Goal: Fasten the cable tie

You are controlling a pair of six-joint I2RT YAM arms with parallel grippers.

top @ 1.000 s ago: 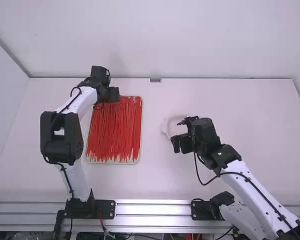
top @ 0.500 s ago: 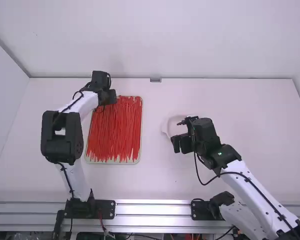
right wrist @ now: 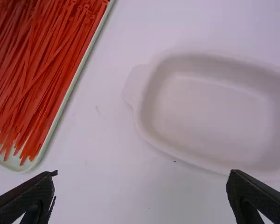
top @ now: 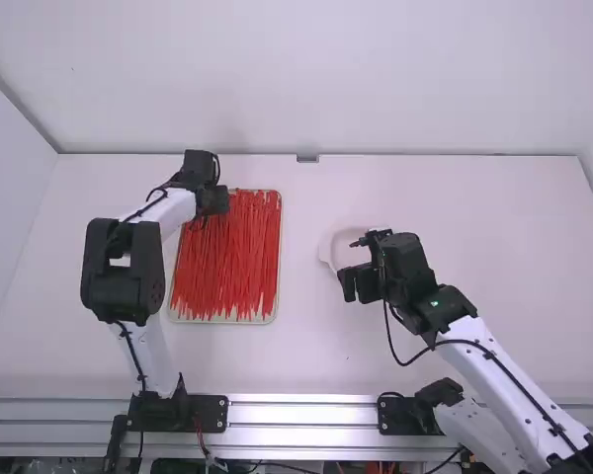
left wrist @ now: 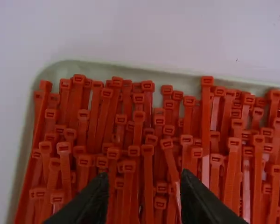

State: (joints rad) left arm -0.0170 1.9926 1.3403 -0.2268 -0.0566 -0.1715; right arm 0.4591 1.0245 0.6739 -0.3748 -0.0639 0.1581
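Next, my left gripper grabs one cable tie just below its raised head (left wrist: 169,151), since the ties lie packed with their straps pressed together.
A heap of red cable ties (top: 227,257) fills a pale tray (top: 222,321) left of the table's middle. My left gripper (top: 215,200) is at the tray's far left corner. In the left wrist view it (left wrist: 142,196) is open, fingers (left wrist: 95,203) above the tie heads (left wrist: 144,135). None is clearly gripped. My right gripper (top: 354,265) hovers right of the tray, beside a white dish (top: 328,247). It (right wrist: 142,200) is wide open and holds nothing, with the dish (right wrist: 210,112) and the ties (right wrist: 37,65) ahead of it.
The white dish is empty. The tray's rim (left wrist: 60,67) is rounded at the corner, with bare white table beyond it. A white back wall borders the table at the far side, and a side wall on the left.
My left gripper has moved down toward the far corner of the tie heap. The right arm has stayed still.
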